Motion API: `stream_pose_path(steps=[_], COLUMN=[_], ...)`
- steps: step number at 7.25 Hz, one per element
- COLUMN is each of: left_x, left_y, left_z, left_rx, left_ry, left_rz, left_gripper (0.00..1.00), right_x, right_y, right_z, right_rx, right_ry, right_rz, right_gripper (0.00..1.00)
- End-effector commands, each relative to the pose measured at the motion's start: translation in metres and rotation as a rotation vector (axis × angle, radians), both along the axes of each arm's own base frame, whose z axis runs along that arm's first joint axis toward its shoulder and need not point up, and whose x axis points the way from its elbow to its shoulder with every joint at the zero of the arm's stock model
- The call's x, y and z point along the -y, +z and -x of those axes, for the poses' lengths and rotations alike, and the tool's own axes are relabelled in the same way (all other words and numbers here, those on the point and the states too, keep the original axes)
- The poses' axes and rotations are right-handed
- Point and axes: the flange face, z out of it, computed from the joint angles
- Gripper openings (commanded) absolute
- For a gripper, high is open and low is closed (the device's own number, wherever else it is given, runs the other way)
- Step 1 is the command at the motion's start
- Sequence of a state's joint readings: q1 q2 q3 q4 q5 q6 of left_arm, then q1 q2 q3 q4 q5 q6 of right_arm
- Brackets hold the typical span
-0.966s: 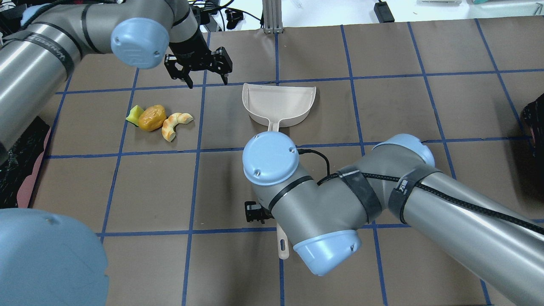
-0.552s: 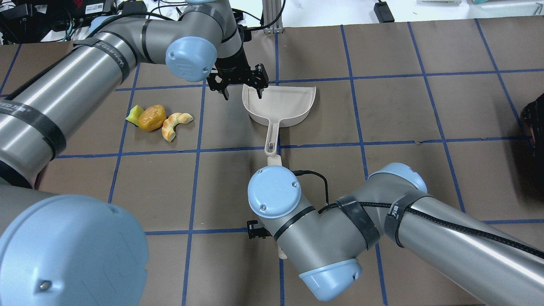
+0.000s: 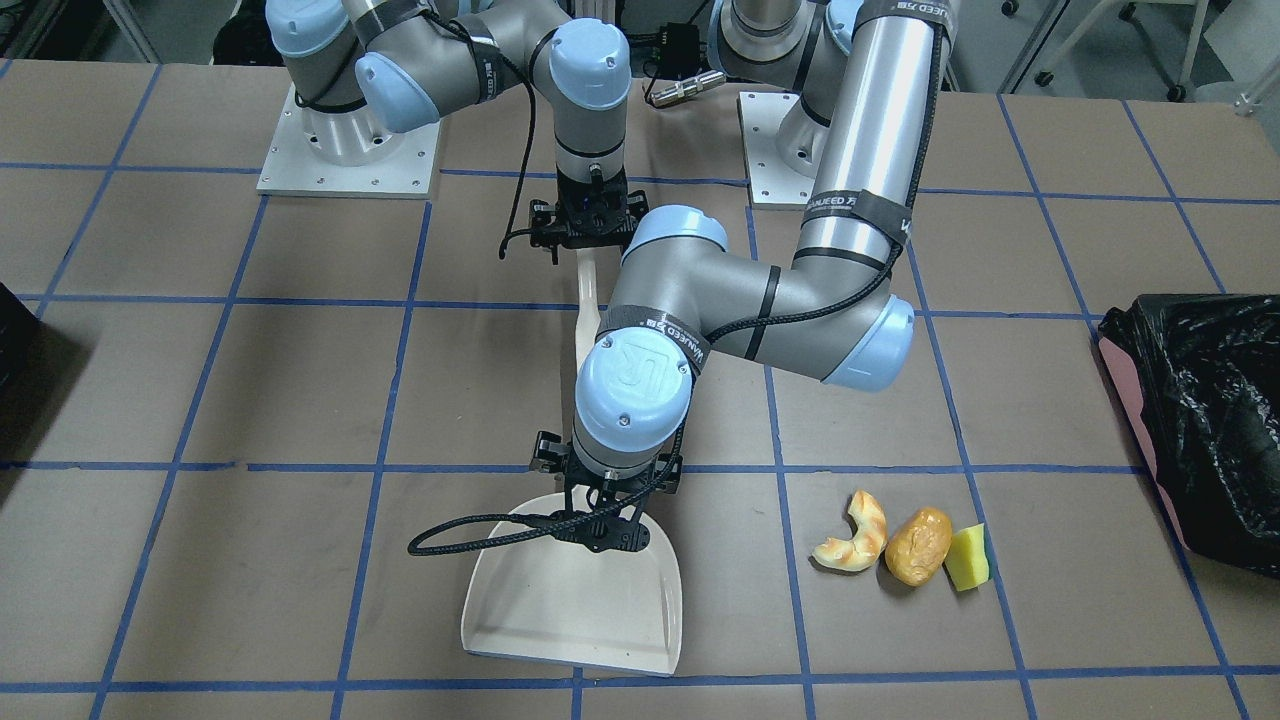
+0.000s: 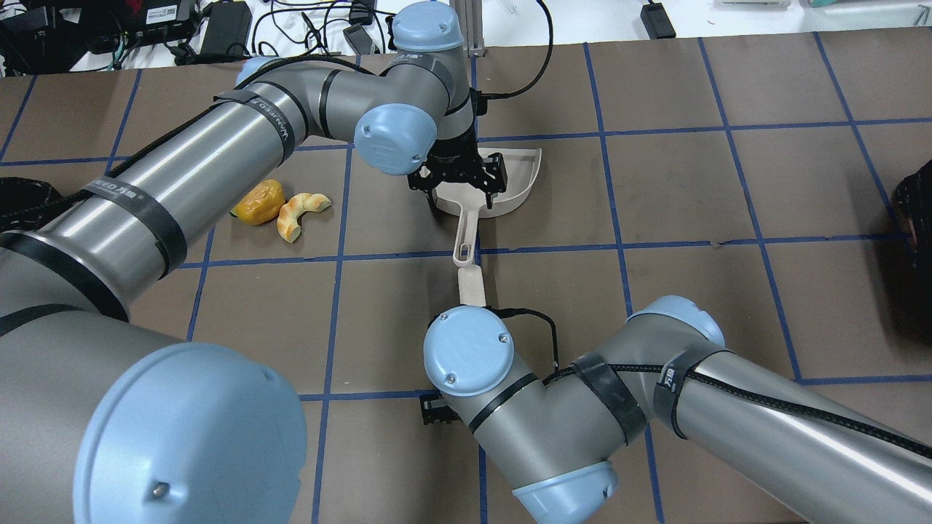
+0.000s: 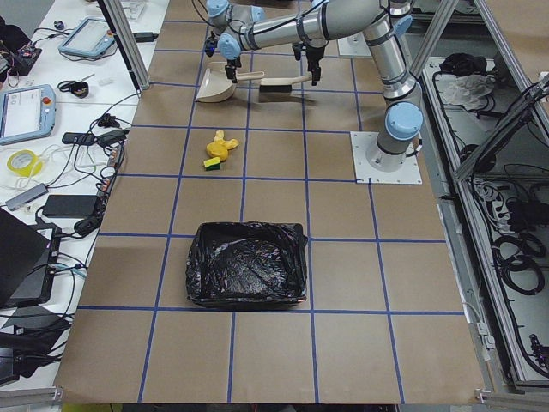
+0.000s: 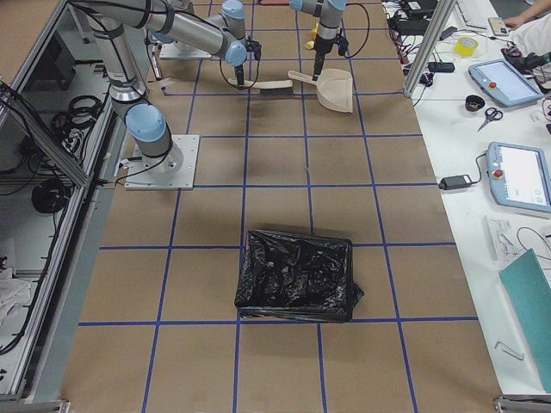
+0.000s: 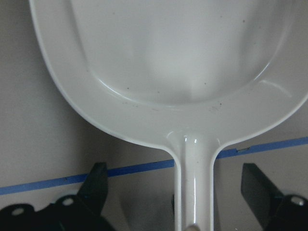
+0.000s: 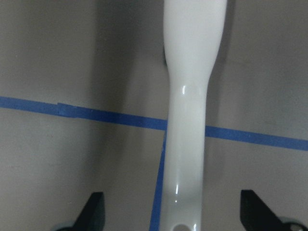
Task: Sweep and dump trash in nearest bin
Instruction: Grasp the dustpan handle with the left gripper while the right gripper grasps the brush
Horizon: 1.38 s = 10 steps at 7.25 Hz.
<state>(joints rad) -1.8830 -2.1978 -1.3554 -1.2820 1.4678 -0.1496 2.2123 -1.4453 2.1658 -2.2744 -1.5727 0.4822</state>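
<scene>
The dustpan's pan is much wider than the open fingers, so my left gripper should grab the dustpan by its narrow handle [image 7: 194,192] next.
The croissant piece [image 3: 855,545], the potato lump [image 3: 918,545] and the sponge wedge [image 3: 966,558] lie in a row on the table. The white dustpan [image 4: 520,175] lies to their side, and a white brush handle [image 4: 472,285] lies in line with its handle. My left gripper [image 4: 460,188] is open over the joint of pan and handle, its fingers [image 7: 96,183] on either side of the dustpan [image 7: 183,62]. My right gripper [image 8: 175,211] is open astride the brush handle [image 8: 190,96]. The pink-sided bin [image 3: 1120,370] with its black bag stands beyond the trash.
A dark object [image 4: 917,211] sits at the table's right edge. The bin [image 5: 247,275] is at the table's left end. Both arms cross the middle of the table. Blue tape lines grid the brown surface. The sponge is hidden under the left arm in the overhead view.
My left arm has swung right from near the trash to above the dustpan's neck. My right arm has drawn back towards the robot, coming down astride the brush handle.
</scene>
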Motion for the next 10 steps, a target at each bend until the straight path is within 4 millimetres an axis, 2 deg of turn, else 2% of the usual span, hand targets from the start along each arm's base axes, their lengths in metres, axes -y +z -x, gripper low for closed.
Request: stream_pose_path(steps=[1, 2, 4, 5, 6, 10], left_x=[-0.007, -0.009, -0.017, -0.017, -0.017, -0.016], left_y=[-0.008, -0.013, -0.029, -0.024, -0.022, -0.012], left_z=[0.005, 0.006, 0.004, 0.004, 0.004, 0.005], left_rx=[0.005, 0.011, 0.024, 0.025, 0.027, 0.015], left_ry=[-0.011, -0.011, 0.001, 0.0, -0.003, -0.017], left_rz=[-0.016, -0.024, -0.056, -0.048, -0.042, -0.016], left_gripper=[1.0, 0.9, 0.88, 0.79, 0.55, 0.0], right_x=[-0.003, -0.003, -0.003, -0.002, -0.002, 0.004], right_y=[-0.001, -0.001, 0.0, 0.001, 0.001, 0.009], right_z=[-0.002, -0.003, -0.003, -0.004, -0.004, -0.003], right_rx=[-0.001, 0.0, 0.002, 0.005, 0.009, 0.011], right_ry=[0.02, 0.022, 0.02, 0.02, 0.019, 0.012], right_rz=[-0.003, -0.004, -0.003, 0.0, -0.005, 0.001], right_gripper=[0.85, 0.7, 0.38, 0.13, 0.0, 0.0])
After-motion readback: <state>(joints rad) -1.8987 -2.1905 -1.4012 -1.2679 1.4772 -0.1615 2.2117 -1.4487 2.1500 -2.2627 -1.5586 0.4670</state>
